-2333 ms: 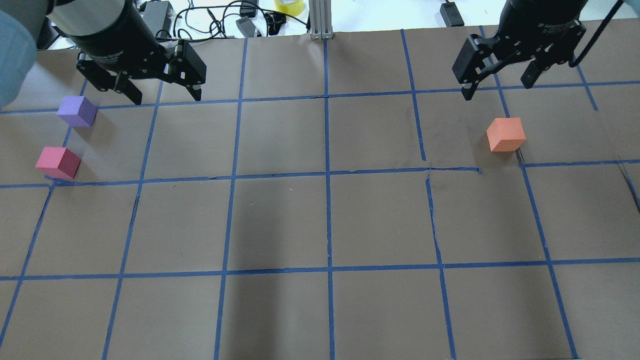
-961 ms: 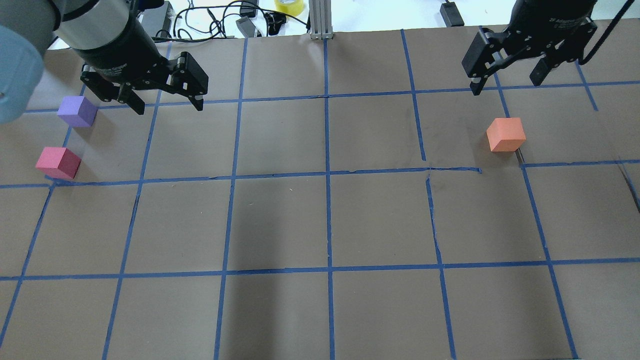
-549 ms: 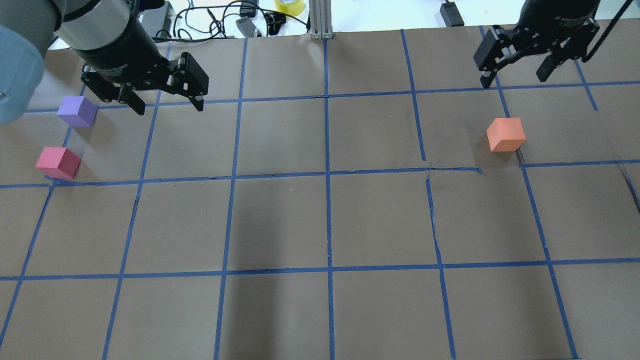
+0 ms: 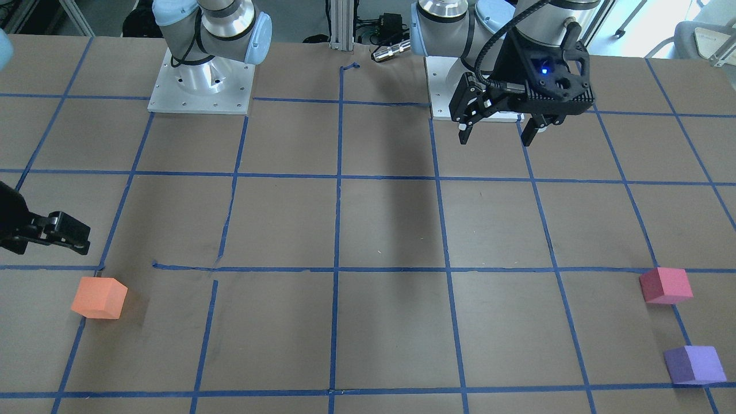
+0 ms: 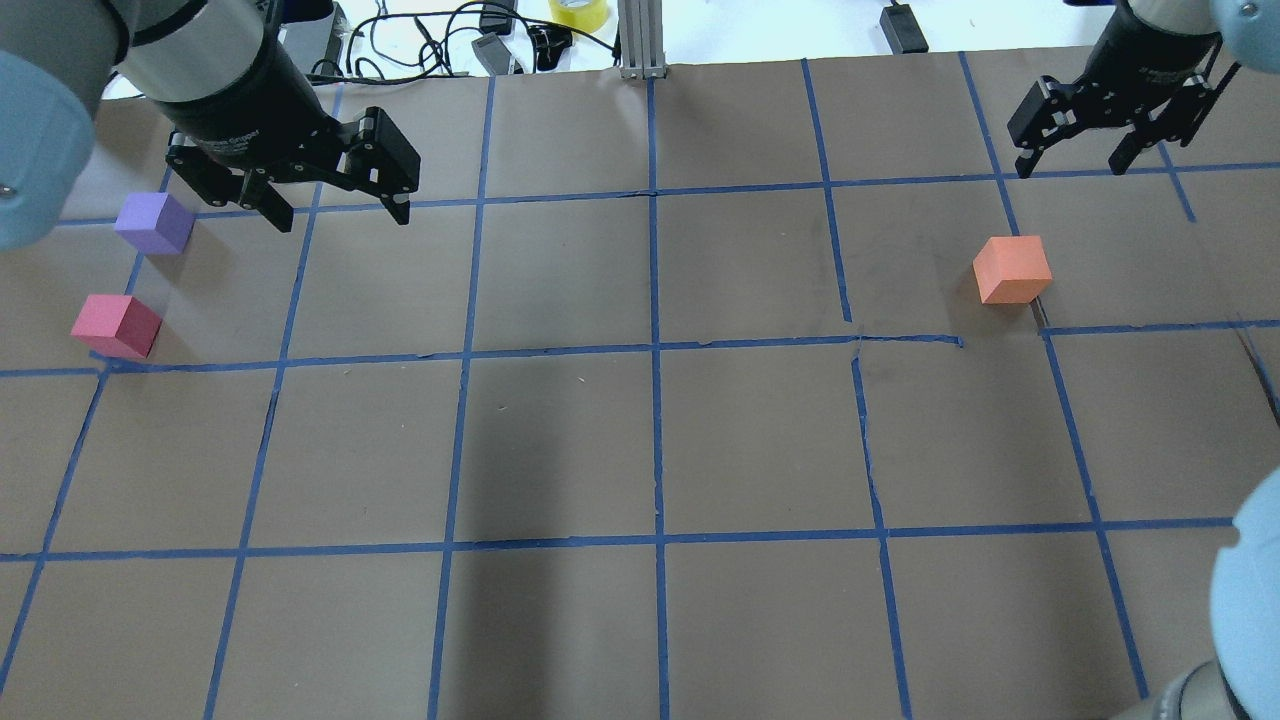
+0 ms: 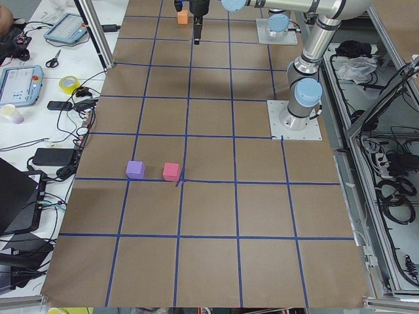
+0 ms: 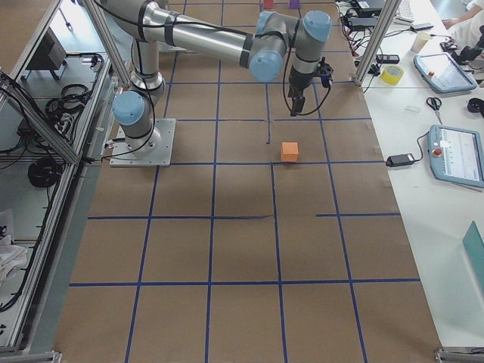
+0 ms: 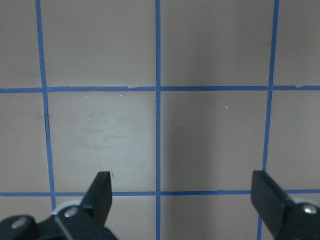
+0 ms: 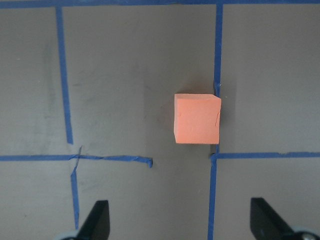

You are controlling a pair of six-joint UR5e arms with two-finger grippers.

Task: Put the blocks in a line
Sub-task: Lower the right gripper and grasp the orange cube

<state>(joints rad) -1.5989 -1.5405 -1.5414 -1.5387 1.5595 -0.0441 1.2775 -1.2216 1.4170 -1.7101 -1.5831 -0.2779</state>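
Note:
My right gripper grabs the orange block [image 5: 1012, 268] by its sides next. Then it sets the orange block in a line with the others.
The orange block [image 5: 1012, 268] sits on the table's right side, by a blue tape line. It also shows in the right wrist view [image 9: 197, 119], ahead of the open fingers. My right gripper [image 5: 1070, 170] is open and empty, hovering beyond the block and to its right. The purple block [image 5: 154, 223] and the pinkish red block [image 5: 116, 326] sit close together at the far left. My left gripper [image 5: 342, 218] is open and empty, hovering right of the purple block. The left wrist view shows only bare gridded paper between its fingers [image 8: 100, 192].
Brown paper with a blue tape grid covers the table [image 5: 560, 450]. Cables, a yellow tape roll [image 5: 578, 10] and an aluminium post [image 5: 640, 40] lie along the far edge. My right arm's blue elbow [image 5: 1245, 600] juts in at the bottom right.
My right gripper has moved to the right and down, toward the orange block. My left gripper shifted slightly early on and has since held still. The blocks have not moved.

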